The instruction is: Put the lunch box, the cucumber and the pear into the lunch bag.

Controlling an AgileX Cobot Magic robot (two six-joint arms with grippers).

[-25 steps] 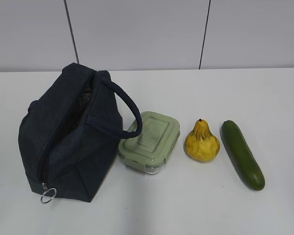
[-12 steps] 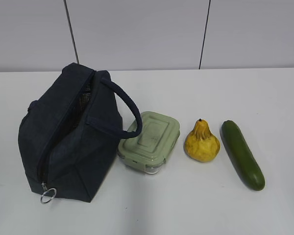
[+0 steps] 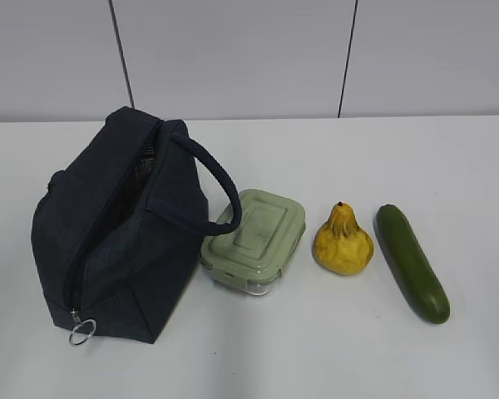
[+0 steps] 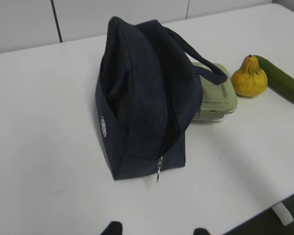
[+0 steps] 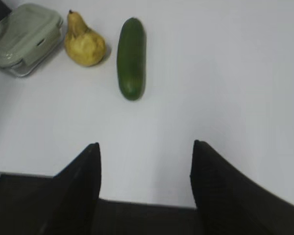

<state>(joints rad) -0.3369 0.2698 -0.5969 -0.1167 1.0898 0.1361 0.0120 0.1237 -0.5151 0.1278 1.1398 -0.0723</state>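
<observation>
The soft cloth of the lunch bag stands up above the bag's wide body. My left gripper should next pinch its opening's edge opposite the strap.
The navy lunch bag lies on the white table at the left, its zipper ring pull at the near end; it also shows in the left wrist view. The sage-green lunch box sits right of it, partly under the bag's handle. The yellow pear and the dark green cucumber lie further right. My left gripper is open, well short of the bag. My right gripper is open and empty at the table's near edge, short of the cucumber, pear and lunch box.
A grey panelled wall stands behind the table. The table's near edge shows at the lower right of the left wrist view. Neither arm shows in the exterior view.
</observation>
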